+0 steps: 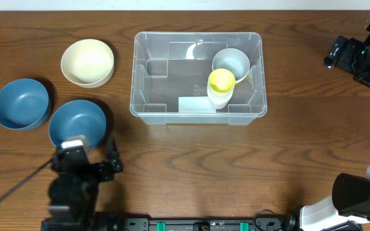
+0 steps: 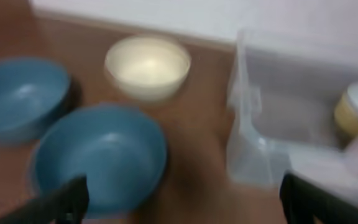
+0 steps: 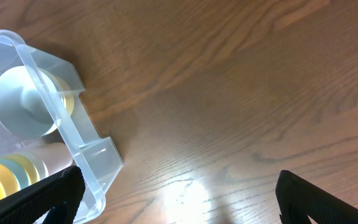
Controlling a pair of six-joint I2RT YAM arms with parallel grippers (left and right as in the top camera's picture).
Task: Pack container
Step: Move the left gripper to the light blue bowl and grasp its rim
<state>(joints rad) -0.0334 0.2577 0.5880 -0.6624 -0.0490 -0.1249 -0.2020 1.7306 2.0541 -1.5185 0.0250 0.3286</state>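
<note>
My left gripper next needs to grab the bowl by its container-side rim. It can then set the blue bowl's free base in the container (image 1: 198, 35).
The clear container (image 1: 198, 35) stands at the table's middle. It holds a pale grey-blue bowl (image 1: 230, 63) and a stack of cups with a yellow one on top (image 1: 221, 83). My left gripper (image 1: 85, 160) is at the front left, open and empty (image 2: 182, 202), just in front of a blue bowl (image 1: 77, 123) (image 2: 98, 155). The container's corner shows to the right in the left wrist view (image 2: 244, 112). My right gripper (image 1: 339, 54) is at the far right, open and empty (image 3: 179, 202) above bare wood, next to the container's corner (image 3: 48, 99).
A second blue bowl (image 1: 22, 103) (image 2: 17, 96) sits at the far left. A cream bowl (image 1: 87, 62) (image 2: 148, 65) sits left of the container. The left wrist view is blurred.
</note>
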